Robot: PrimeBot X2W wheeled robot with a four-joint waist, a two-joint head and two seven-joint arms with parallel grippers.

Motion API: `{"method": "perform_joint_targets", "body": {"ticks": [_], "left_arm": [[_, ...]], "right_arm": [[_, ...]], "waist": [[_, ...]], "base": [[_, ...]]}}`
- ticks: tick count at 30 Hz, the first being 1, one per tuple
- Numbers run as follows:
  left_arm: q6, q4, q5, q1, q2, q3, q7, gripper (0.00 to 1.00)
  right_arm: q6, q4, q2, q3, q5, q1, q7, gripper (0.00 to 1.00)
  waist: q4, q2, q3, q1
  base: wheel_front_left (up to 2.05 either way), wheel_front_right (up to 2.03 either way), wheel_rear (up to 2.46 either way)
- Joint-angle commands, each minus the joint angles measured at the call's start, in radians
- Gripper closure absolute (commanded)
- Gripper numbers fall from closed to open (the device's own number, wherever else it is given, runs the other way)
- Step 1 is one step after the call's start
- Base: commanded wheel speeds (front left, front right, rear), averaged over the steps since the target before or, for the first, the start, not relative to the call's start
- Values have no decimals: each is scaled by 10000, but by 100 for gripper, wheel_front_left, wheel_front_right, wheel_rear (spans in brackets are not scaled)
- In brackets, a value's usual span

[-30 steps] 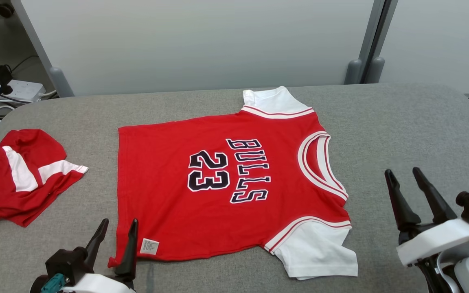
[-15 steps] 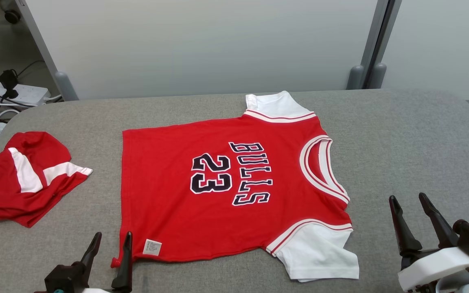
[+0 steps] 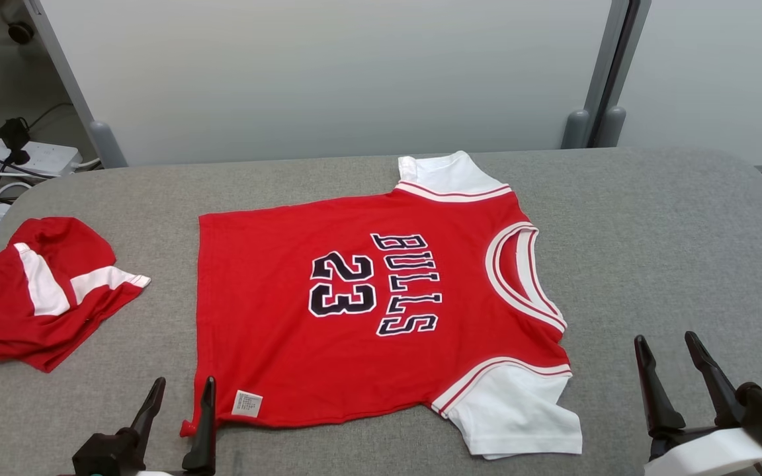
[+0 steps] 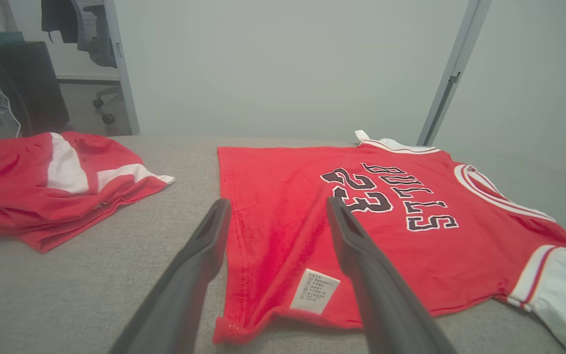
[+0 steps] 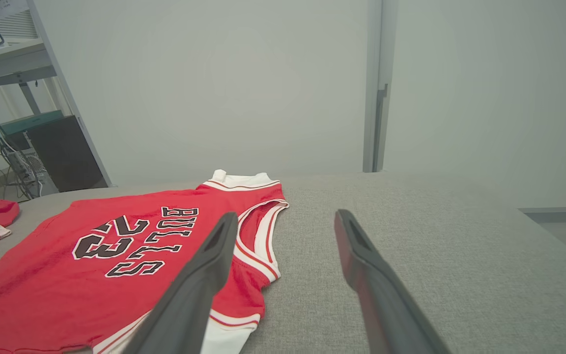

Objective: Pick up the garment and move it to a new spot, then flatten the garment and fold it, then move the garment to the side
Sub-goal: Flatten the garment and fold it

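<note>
The rest of the jersey lies flat, so my left gripper should next pinch the jersey by its curled hem corner (image 3: pixel 189 428) beside the white label.
A red jersey with white sleeves and "BULLS 23" lettering, the garment (image 3: pixel 368 311) (image 4: pixel 361 221) (image 5: pixel 106 255), lies spread flat on the grey table, neck to the right. My left gripper (image 3: pixel 181 387) (image 4: pixel 275 204) stands open at the jersey's near left hem corner, beside a white label (image 3: pixel 247 403), holding nothing. Open and empty too, my right gripper (image 3: pixel 665 344) (image 5: pixel 285 219) hovers at the lower right, apart from the near white sleeve (image 3: pixel 520 413).
A crumpled red and white cloth (image 3: pixel 37 291) (image 4: pixel 57 182) lies at the table's left end. Grey table (image 3: pixel 652 231) runs bare on the right. Pale partition panels (image 3: pixel 328 73) stand behind; a power strip and cables (image 3: pixel 17 158) sit at far left.
Both grippers have drawn back toward the near edge and sit lower in the head view; the camera has tilted slightly. The jersey lies as before.
</note>
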Motion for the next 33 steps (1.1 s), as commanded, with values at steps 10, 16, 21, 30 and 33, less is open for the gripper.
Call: {"method": "perform_joint_targets", "body": {"ticks": [10, 16, 21, 30, 33], "left_arm": [[-216, -14, 208, -229, 29, 417, -61, 0], [-274, 230, 174, -274, -1, 271, -61, 0], [-301, 354, 160, -391, -15, 122, -61, 0], [-319, 472, 166, -517, -24, -78, -61, 0], [-321, 476, 136, -548, 7, -199, -61, 0]], "right_arm": [[71, 17, -93, 607, -27, -130, -137, 0], [71, 770, -248, 1606, 577, 60, -137, 0], [71, 1500, -368, 2053, 1274, 158, -136, 0], [71, 2695, -443, 2678, 2043, -160, -132, 0], [71, 2940, -417, 2749, 2206, -320, -134, 0]], "waist": [[21, -1, 89, 0], [156, -1, 200, 0], [241, -1, 277, 0], [388, -1, 409, 0], [485, -1, 465, 0]], "base": [[0, 0, 0], [0, 0, 0], [0, 0, 0], [0, 0, 0], [0, 0, 0]]}}
